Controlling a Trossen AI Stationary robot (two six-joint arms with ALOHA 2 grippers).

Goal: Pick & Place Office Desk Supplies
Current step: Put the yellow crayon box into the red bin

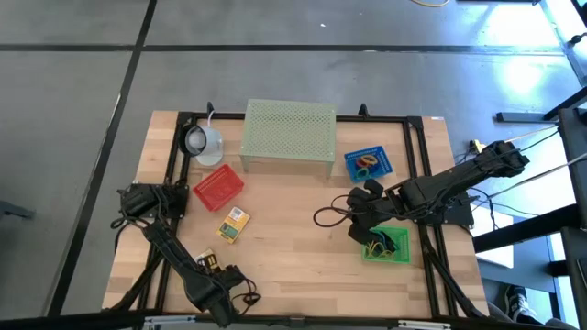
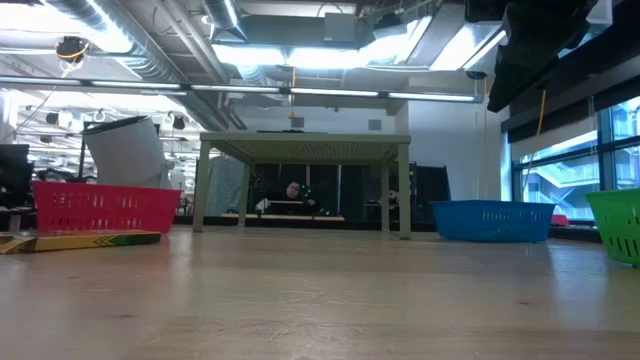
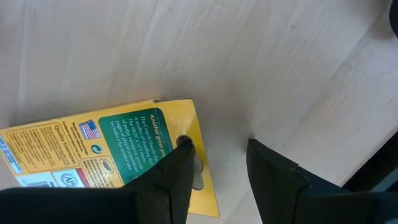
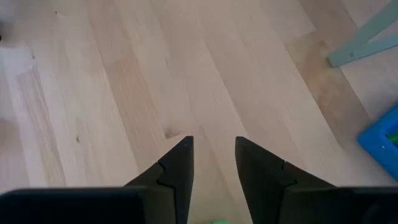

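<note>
I will next grab the yellow printed packet [image 3: 106, 155] by its hang-hole end [image 3: 194, 163] with my left gripper, to clear this desk supply off the wood.
A yellow printed packet [image 3: 106, 155] lies flat on the wood near the table's near edge, also seen in the high view [image 1: 208, 261]. My left gripper [image 3: 217, 149] hangs over it, open, at the table's near left [image 1: 216, 273]. A second yellow packet [image 1: 234, 223] lies flat mid-table. The blue basket [image 1: 369, 163] holds coloured loops. The green basket [image 1: 385, 244] holds small items. My right gripper [image 4: 213, 144] is open over bare wood just left of the green basket [image 1: 358, 222]. My left gripper comes at the packet from above. One finger [image 3: 180, 155] stands over the packet's end by its hang hole [image 3: 196, 174], and the other is over bare wood beyond the packet's edge. I cannot tell whether the finger touches the packet.
A red basket [image 1: 218, 187] sits on the left. The pale green perforated stand [image 1: 287, 136] is at the far middle, with a white cup-like object [image 1: 203, 140] beside it. A black cable loop [image 1: 326, 217] lies by the right gripper. Bare wood lies between the packets and the right arm.
</note>
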